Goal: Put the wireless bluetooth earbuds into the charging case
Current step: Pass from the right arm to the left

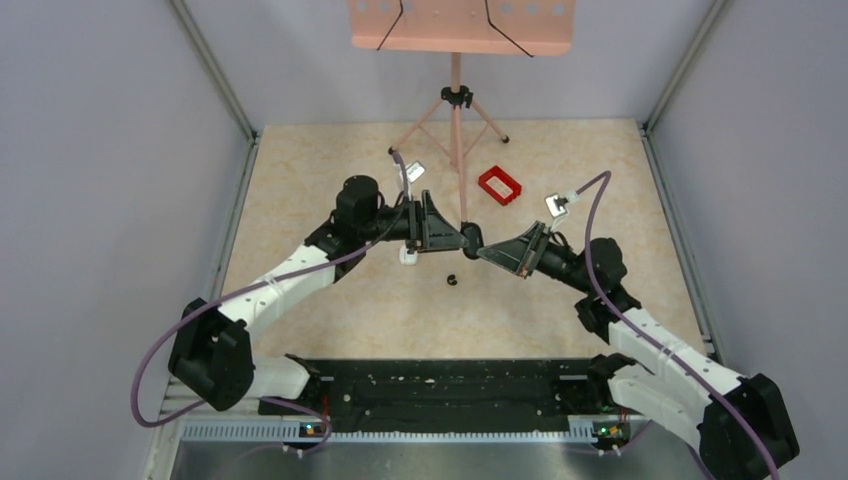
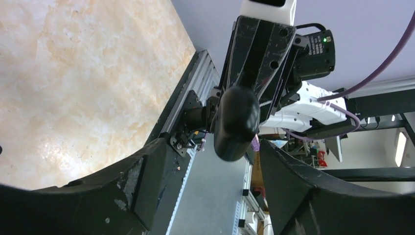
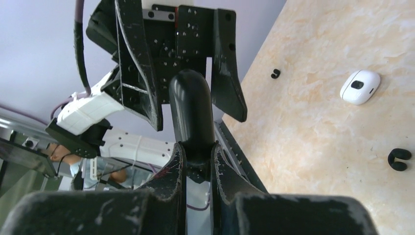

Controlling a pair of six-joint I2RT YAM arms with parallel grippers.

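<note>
My left gripper grabs the charging case by its loose end point(image 1: 470, 234) point(image 2: 233, 138) next. That leaves the opposite side of the case free to insert the earbuds.
The glossy black oval charging case point(image 1: 472, 241) hangs above the table's middle between both grippers. My right gripper point(image 3: 196, 149) is shut on its near end; the case point(image 3: 192, 110) sticks out beyond the fingertips toward the left gripper. My left gripper point(image 2: 211, 146) is open, its fingers wide apart, and the case point(image 2: 236, 122) sits just ahead of them without touching. It appears closed. A tiny black earbud point(image 1: 451, 280) lies loose on the table below the grippers and also shows in the right wrist view point(image 3: 399, 159).
A small white rounded-square object point(image 1: 408, 256) lies under the left gripper, also in the right wrist view point(image 3: 360, 86). Another tiny black piece point(image 3: 275, 73) lies beyond it. A red rectangular frame point(image 1: 500, 185) and a pink stand's tripod point(image 1: 456, 110) are farther back.
</note>
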